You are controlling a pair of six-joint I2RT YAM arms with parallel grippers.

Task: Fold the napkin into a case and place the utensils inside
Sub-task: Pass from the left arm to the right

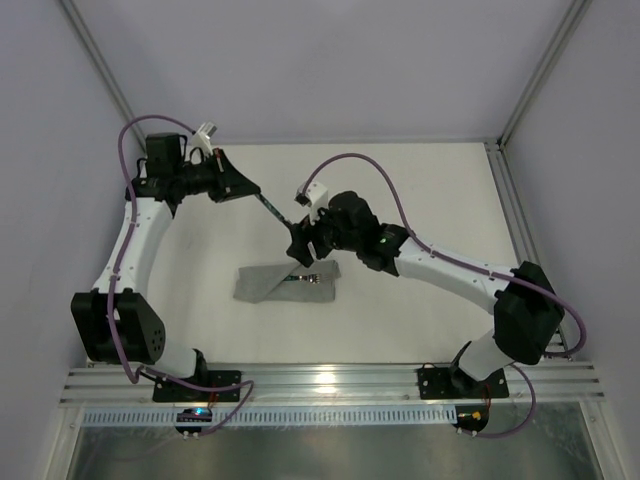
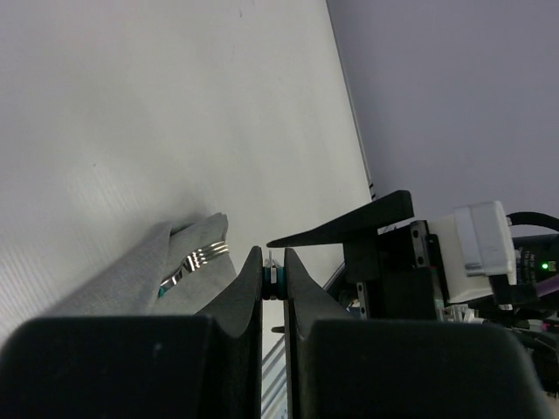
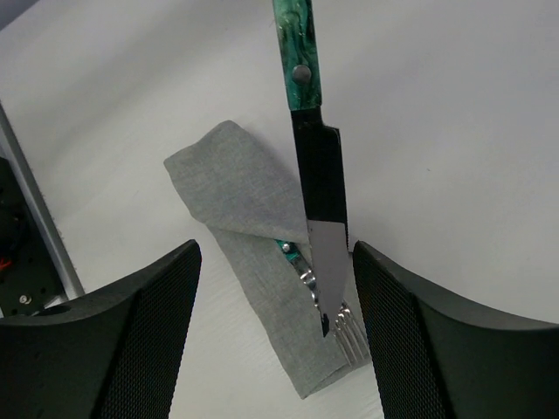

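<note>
I need to grab the knife by its blade with my right gripper next. Then its teal handle is free to slide into the napkin case.
The grey napkin lies folded as a narrow case on the table. The fork is tucked in it, with its tines sticking out. My left gripper is shut on the teal handle of the knife and holds it in the air, blade pointing toward the case. In the left wrist view the handle is pinched between the fingers. My right gripper hovers open over the case. The knife blade hangs between its fingers without touching them, tip just above the fork.
A metal frame rail runs along the table's right side, and a slotted rail runs along the near edge. Grey walls close in the left, back and right. Purple cables loop over both arms.
</note>
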